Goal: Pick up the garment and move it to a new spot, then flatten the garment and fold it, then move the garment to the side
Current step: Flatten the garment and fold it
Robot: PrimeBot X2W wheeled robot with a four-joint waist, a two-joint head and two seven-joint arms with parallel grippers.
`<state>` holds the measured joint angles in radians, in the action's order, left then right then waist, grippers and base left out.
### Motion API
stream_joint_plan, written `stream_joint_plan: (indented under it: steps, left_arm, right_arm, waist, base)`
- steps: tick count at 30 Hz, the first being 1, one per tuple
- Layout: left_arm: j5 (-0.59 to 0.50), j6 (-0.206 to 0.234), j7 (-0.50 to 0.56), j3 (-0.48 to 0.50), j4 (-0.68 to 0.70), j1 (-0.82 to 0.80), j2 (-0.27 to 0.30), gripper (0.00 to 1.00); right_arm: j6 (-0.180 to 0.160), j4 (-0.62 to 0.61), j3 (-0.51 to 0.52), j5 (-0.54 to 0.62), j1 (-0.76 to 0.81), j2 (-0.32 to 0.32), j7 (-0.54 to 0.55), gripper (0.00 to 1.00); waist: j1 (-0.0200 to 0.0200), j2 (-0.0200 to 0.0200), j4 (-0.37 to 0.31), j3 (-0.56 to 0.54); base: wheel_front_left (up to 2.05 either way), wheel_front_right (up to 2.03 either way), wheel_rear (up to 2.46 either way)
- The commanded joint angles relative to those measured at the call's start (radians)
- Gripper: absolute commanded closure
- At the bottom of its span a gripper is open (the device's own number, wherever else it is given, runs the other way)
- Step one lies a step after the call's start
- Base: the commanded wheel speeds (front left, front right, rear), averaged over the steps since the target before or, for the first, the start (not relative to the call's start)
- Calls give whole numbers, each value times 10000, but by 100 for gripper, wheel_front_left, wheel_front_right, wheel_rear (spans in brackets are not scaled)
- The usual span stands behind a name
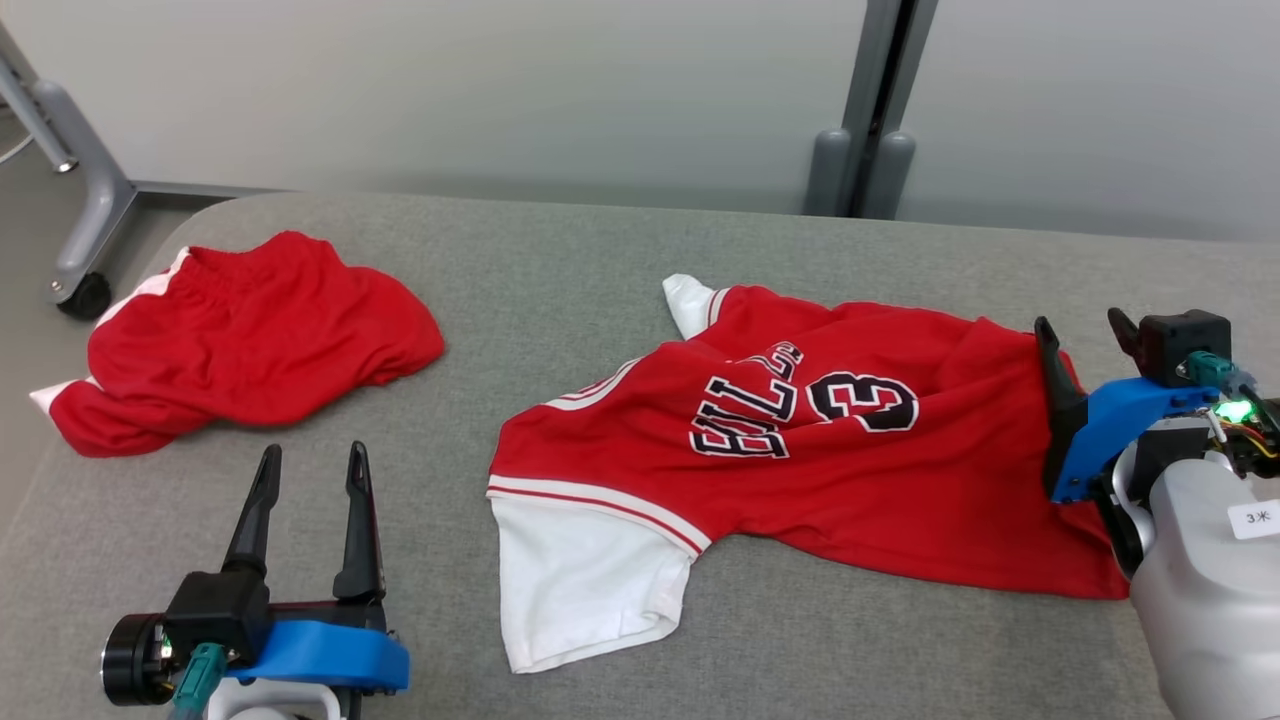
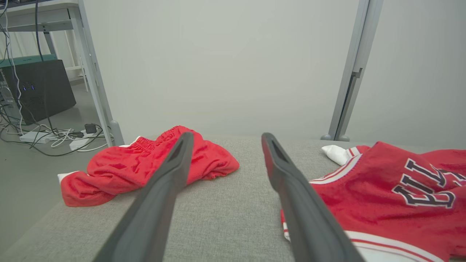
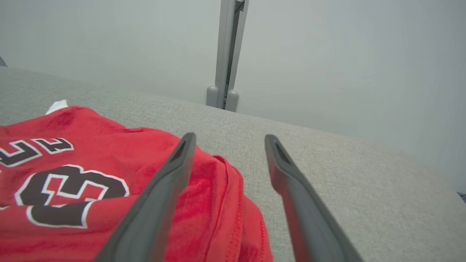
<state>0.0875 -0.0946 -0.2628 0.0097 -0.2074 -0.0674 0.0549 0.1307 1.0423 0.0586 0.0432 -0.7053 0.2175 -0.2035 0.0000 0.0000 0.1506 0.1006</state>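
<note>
Next, my right gripper grabs the garment's red hem point(image 1: 1071, 370) point(image 3: 231, 185), since it stands up in a soft fold while the garment's lettered front lies spread on the table.
The garment, a red jersey point(image 1: 850, 480) with white sleeves and dark lettering, lies spread but rumpled on the grey table, right of centre. My right gripper point(image 1: 1082, 335) stands open at the jersey's right hem. In the right wrist view its left finger hangs over the red cloth point(image 3: 91, 174) and its right finger over bare table, with the jersey's hem showing between the fingers of the right gripper point(image 3: 229, 137). Near the front left, my left gripper point(image 1: 313, 455) is open and holds nothing. It hangs above the table apart from the jersey point(image 2: 393, 196), and in its own view the left gripper point(image 2: 226, 136) points at the far edge.
A crumpled pair of red shorts point(image 1: 240, 335) lies at the table's point(image 1: 560, 270) far left, and the shorts point(image 2: 145, 167) reach its left edge. A grey wheeled frame leg point(image 1: 85, 240) stands off the left corner. A pale wall with a grey post point(image 1: 865, 110) is behind.
</note>
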Motion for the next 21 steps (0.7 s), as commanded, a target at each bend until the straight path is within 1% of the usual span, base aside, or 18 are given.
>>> stream_joint_plan:
  steps: [1, 3, 6, 9, 14, 21]
  left_arm:
    - [-60, 11, -29, 41, 5, 66, -19, 0]
    - [-88, 16, -29, 102, 16, 171, -19, 0]
    - [-120, 36, -28, 202, 40, 313, -19, 0]
    - [-170, 41, -28, 258, 67, 461, -15, 0]
    - [-199, 1, -29, 309, 20, 638, 20, 0]
    - [-269, -35, -29, 322, -94, 778, 54, 0]
  right_arm:
    - [2, -93, 87, 2, 94, -111, -258, 0]
    - [2, -338, 188, -70, 267, -203, -477, 0]
    - [2, -1026, 306, -281, 698, -467, -611, 0]
    - [2, -2263, 334, -471, 1324, -710, -621, 0]
    - [2, -4328, 279, -622, 2882, -1131, -621, 0]
    - [2, -6467, 76, -719, 4878, -1552, -623, 0]
  waist:
    - [0, 0, -165, -152]
    - [0, 0, -300, -260]
    - [0, 0, -518, -459]
    - [0, 0, -685, -586]
    - [0, 0, -865, -745]
    - [0, 0, -973, -899]
  base:
    - [0, 0, 0]
    - [0, 0, 0]
    - [0, 0, 0]
    - [0, 0, 0]
    - [0, 0, 0]
    - [0, 0, 0]
